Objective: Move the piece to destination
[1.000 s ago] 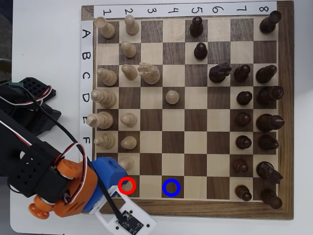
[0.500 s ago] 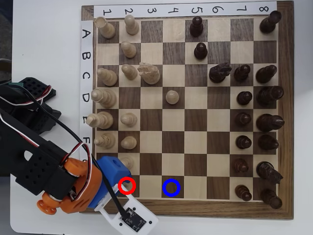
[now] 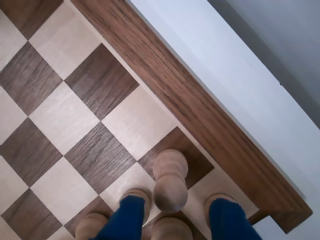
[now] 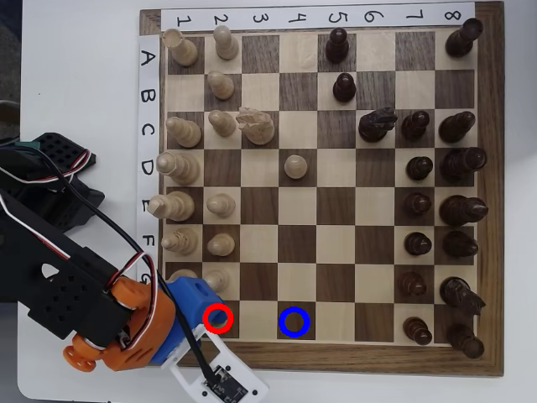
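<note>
The cream pawn has to move to its destination, so my gripper needs to grab it by its neck point(image 3: 170, 176) below the ball head point(image 3: 170, 194) next.
In the wrist view my gripper point(image 3: 177, 205) is open, with its two blue fingertips point(image 3: 131, 210) on either side of a cream pawn point(image 3: 170, 177) with a ball head. A small gap shows on each side of the pawn, which stands near the board's corner. In the overhead view the gripper point(image 4: 205, 306) hangs over the board's lower left corner by a red ring point(image 4: 217, 319), and its blue body hides the pawn. The destination point(image 4: 294, 321), a dark square with a blue ring, lies two squares to the right and is empty.
Other pale pieces point(image 4: 220, 245) stand in the two left columns, close to my fingers point(image 3: 90, 225). One pale pawn point(image 4: 294, 165) stands mid-board. Dark pieces point(image 4: 418, 285) fill the right columns. The raised wooden border point(image 3: 200, 105) runs along the board's edge.
</note>
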Tool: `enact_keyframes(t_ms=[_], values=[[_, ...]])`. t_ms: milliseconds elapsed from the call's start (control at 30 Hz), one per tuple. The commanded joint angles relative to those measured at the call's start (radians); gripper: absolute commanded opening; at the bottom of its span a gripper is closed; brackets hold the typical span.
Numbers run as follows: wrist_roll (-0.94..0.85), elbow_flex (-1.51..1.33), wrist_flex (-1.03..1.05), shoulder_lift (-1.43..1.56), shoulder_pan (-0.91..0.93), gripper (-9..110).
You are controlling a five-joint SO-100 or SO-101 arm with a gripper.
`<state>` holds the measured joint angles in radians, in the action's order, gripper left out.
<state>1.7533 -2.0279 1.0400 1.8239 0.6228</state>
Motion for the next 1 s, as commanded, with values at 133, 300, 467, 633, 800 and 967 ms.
enact_keyframes(t_ms=[133, 300, 467, 633, 800, 967], values=[[0.040, 0.006, -0.080, -0.015, 0.006, 19], [0.037, 0.006, -0.109, -0.034, 0.002, 20], [0.020, 0.003, -0.132, -0.049, 0.002, 20], [0.011, -0.005, -0.140, -0.060, 0.003, 19], [0.003, -0.021, -0.158, -0.060, 0.005, 18], [0.002, -0.028, -0.175, -0.066, 0.009, 12]])
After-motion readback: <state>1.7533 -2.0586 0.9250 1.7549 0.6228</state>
